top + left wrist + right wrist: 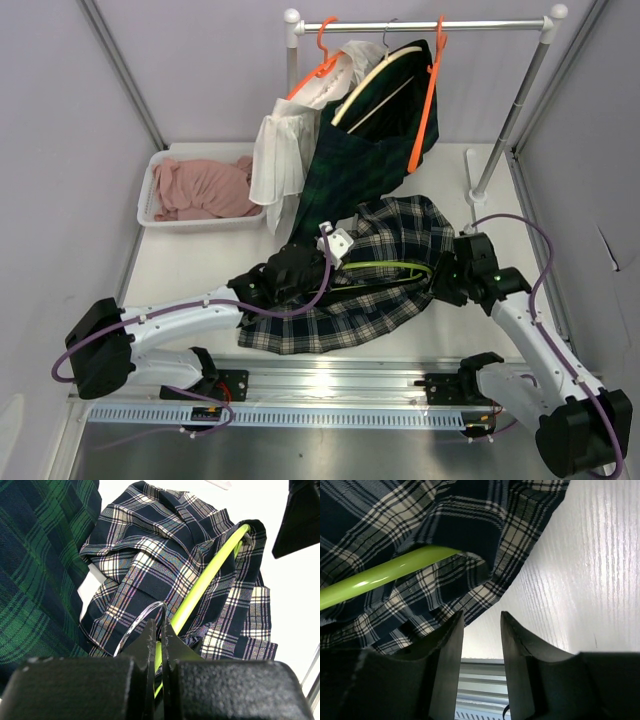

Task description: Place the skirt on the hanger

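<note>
My right gripper is to grab the skirt's edge next, where it hangs over the green bar's end (431,271) (486,562), to pull the skirt onto the hanger.
A navy and white plaid skirt (375,275) lies crumpled on the white table, draped over a lime green hanger (390,266). In the left wrist view the hanger's green bar (210,582) runs under the skirt (165,545) and its metal hook (142,617) curls by my fingers. My left gripper (160,630) is shut on the hanger at the base of the hook. My right gripper (481,625) is open and empty, just off the skirt's right edge (470,540), near the green bar's end (385,575).
A clothes rail (420,25) at the back holds a white blouse (285,150) on an orange hanger and a dark green plaid garment (365,150) on a cream hanger. A white tray (150,195) with pink cloth stands at back left. The rail's foot (478,190) stands at right.
</note>
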You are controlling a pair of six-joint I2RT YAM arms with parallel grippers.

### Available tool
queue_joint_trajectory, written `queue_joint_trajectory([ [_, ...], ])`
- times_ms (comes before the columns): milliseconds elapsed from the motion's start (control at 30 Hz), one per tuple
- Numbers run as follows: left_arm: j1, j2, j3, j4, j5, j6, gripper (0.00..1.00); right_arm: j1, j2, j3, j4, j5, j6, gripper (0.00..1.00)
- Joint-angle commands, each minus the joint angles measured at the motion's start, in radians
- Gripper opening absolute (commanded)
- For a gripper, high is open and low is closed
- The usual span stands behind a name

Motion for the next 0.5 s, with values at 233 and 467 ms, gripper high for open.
queue_joint_trajectory([
  [233, 0.014, -0.002, 0.037, 0.044, 0.002, -0.018, 0.0, -0.016, 0.004, -0.062, 0.247, 0.137, 0.038, 0.45],
  [467, 0.014, -0.011, 0.042, 0.03, 0.005, -0.015, 0.0, -0.019, 0.044, -0.067, 0.31, 0.153, 0.029, 0.38],
])
